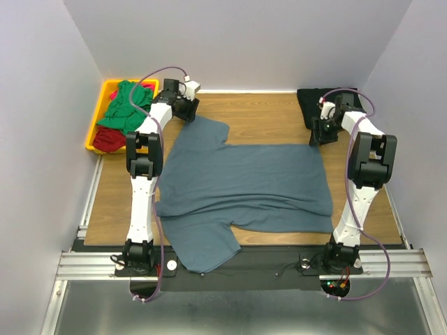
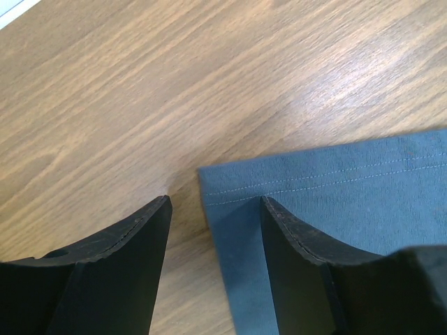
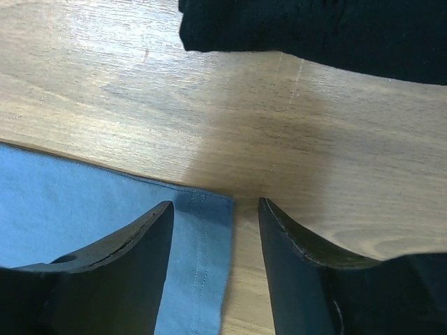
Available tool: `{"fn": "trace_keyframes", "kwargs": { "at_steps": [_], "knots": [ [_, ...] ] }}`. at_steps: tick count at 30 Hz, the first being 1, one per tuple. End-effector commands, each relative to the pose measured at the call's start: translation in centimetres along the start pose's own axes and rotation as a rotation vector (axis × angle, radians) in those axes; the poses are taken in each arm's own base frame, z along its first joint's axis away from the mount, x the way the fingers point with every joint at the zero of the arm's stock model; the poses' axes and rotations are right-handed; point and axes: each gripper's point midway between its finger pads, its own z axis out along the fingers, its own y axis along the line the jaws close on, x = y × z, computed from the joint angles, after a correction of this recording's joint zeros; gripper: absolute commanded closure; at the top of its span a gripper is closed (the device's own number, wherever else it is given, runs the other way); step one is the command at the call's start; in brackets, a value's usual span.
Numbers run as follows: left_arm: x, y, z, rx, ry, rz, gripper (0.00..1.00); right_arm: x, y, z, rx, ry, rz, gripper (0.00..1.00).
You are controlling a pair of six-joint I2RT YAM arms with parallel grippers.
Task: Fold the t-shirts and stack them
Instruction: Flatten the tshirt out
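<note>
I would leave the far sleeve's corner on the table if I lifted my left gripper now, because its fingers are wide apart around that corner.
The slate blue-grey t-shirt (image 1: 244, 185) lies spread flat across the table, one sleeve hanging over the near edge. My left gripper (image 1: 186, 112) is open just above the far sleeve's corner (image 2: 230, 183); the corner lies between its fingers (image 2: 293, 237). My right gripper (image 1: 320, 132) is open over the shirt's far right hem corner (image 3: 209, 209), which lies between its fingers (image 3: 136, 244). A folded black t-shirt (image 1: 328, 103) lies at the far right and shows in the right wrist view (image 3: 314, 31). Green (image 1: 127, 105) and red (image 1: 110, 138) t-shirts are bunched in the tray.
A yellow plastic tray (image 1: 96, 122) stands at the far left corner. Grey walls close in the back and sides. Bare wooden table (image 1: 258, 115) shows beyond the blue-grey shirt.
</note>
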Motion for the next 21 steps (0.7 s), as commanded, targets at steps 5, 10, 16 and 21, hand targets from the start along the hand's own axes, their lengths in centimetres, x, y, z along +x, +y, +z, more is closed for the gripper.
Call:
{"fn": "trace_keyframes", "kwargs": {
  "at_steps": [5,10,16,21],
  "knots": [
    [-1.4,-0.2,0.0,0.034,-0.04,0.012,0.35,2.2,0.9,1.6,-0.073,0.042,0.019,0.53],
    [-1.3,-1.2,0.3,0.062,-0.04,0.023,0.43,2.8,1.2,1.8,-0.094,0.053,0.012,0.6],
    [-1.8,-1.3,0.1,0.06,-0.046,0.036,0.74,2.5,1.1,2.0,-0.099,0.048,0.015,0.82],
    [-3.5,-1.1,-0.8,0.053,-0.083,0.046,0.99,1.1,1.2,1.5,-0.1,0.017,0.008,0.99]
  ]
}}
